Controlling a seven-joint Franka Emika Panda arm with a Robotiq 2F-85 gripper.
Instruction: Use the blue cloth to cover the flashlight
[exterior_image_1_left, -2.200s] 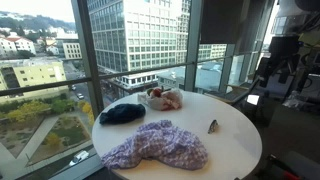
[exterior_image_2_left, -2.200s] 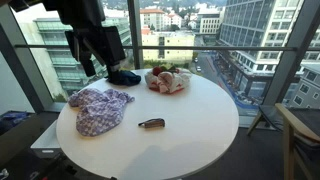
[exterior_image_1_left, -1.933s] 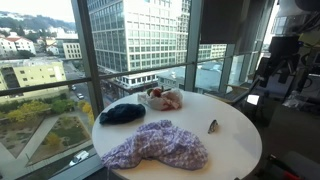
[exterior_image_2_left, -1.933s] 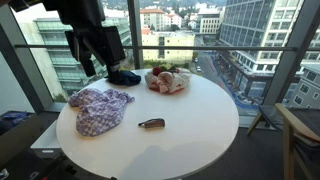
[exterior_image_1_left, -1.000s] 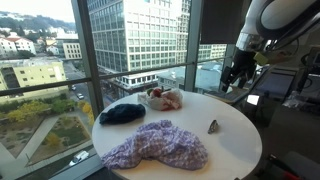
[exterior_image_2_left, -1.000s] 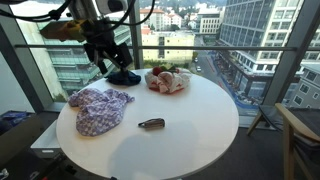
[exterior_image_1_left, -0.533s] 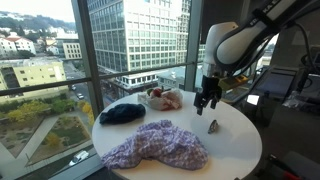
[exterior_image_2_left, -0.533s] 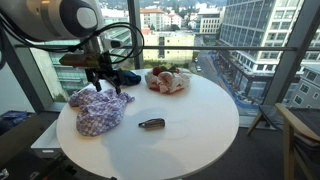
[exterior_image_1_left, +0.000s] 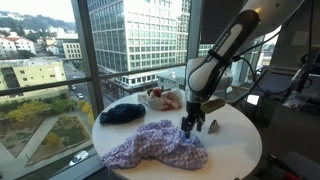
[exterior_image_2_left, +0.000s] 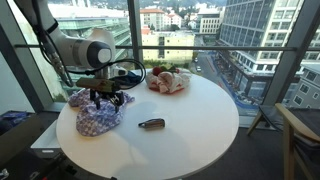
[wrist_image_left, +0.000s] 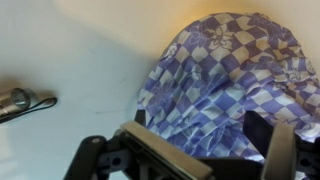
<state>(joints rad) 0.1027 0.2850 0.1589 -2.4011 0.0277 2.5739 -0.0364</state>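
My gripper grabs the blue-and-white checkered cloth by its edge nearest the flashlight (exterior_image_1_left: 212, 126) next, to draw the trailing fabric across and cover the flashlight.
A blue-and-white checkered cloth (exterior_image_1_left: 155, 145) lies crumpled near the edge of the round white table (exterior_image_1_left: 235, 140); it also shows in an exterior view (exterior_image_2_left: 92, 110) and in the wrist view (wrist_image_left: 225, 75). The small dark flashlight (exterior_image_1_left: 212, 126) lies on the table beside it, apart from the cloth, and shows in an exterior view (exterior_image_2_left: 151, 124) and at the wrist view's left edge (wrist_image_left: 15, 101). My gripper (exterior_image_1_left: 190, 124) hangs open just above the cloth's edge nearest the flashlight, fingers straddling the fabric (wrist_image_left: 200, 140); it also shows in an exterior view (exterior_image_2_left: 105, 98).
A dark blue cloth (exterior_image_1_left: 122, 113) and a pink-and-white bundle (exterior_image_1_left: 164, 98) lie at the window side of the table; both also appear in an exterior view, the dark cloth (exterior_image_2_left: 124, 77) and the bundle (exterior_image_2_left: 167, 81). Glass windows stand behind. A chair (exterior_image_2_left: 300, 135) stands beside the table.
My arm has swung in from off the table and come down over the checkered cloth. The cloth and flashlight have not moved.
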